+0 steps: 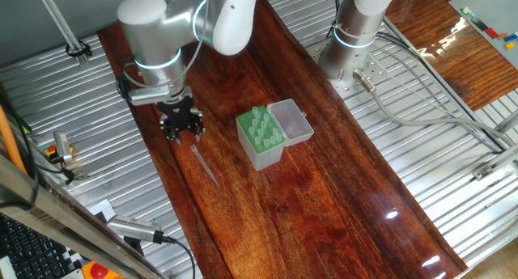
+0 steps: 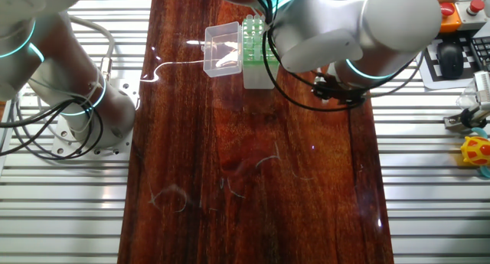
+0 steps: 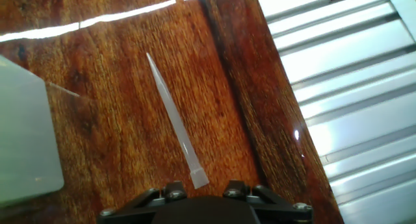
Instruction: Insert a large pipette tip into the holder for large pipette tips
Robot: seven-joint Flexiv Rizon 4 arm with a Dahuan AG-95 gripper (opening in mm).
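Observation:
My gripper is going to pick up the large pipette tip by its wide end (image 1: 194, 148) next, to put it into the green holder (image 1: 260, 132).
The large pipette tip (image 1: 204, 165) lies flat on the dark wood table, a long clear tapered tube. In the hand view it (image 3: 173, 117) runs from its pointed end at upper left to its wide end at the bottom centre. My gripper (image 1: 181, 132) hangs just above the wide end. Its jaws (image 3: 203, 193) are open, with the tip's wide end lying on the table below the two fingertips, untouched. The holder for large pipette tips (image 1: 260, 138) is a green box to the right of the tip, with its clear lid (image 1: 290, 121) open beside it. In the other fixed view the holder (image 2: 259, 61) is partly hidden by my arm.
A second robot base (image 1: 354, 38) stands at the back on ribbed metal plating (image 1: 421, 174), with cables. The wood strip's edge (image 3: 247, 107) runs close to the right of the tip. The holder's pale side wall (image 3: 23, 139) fills the hand view's left.

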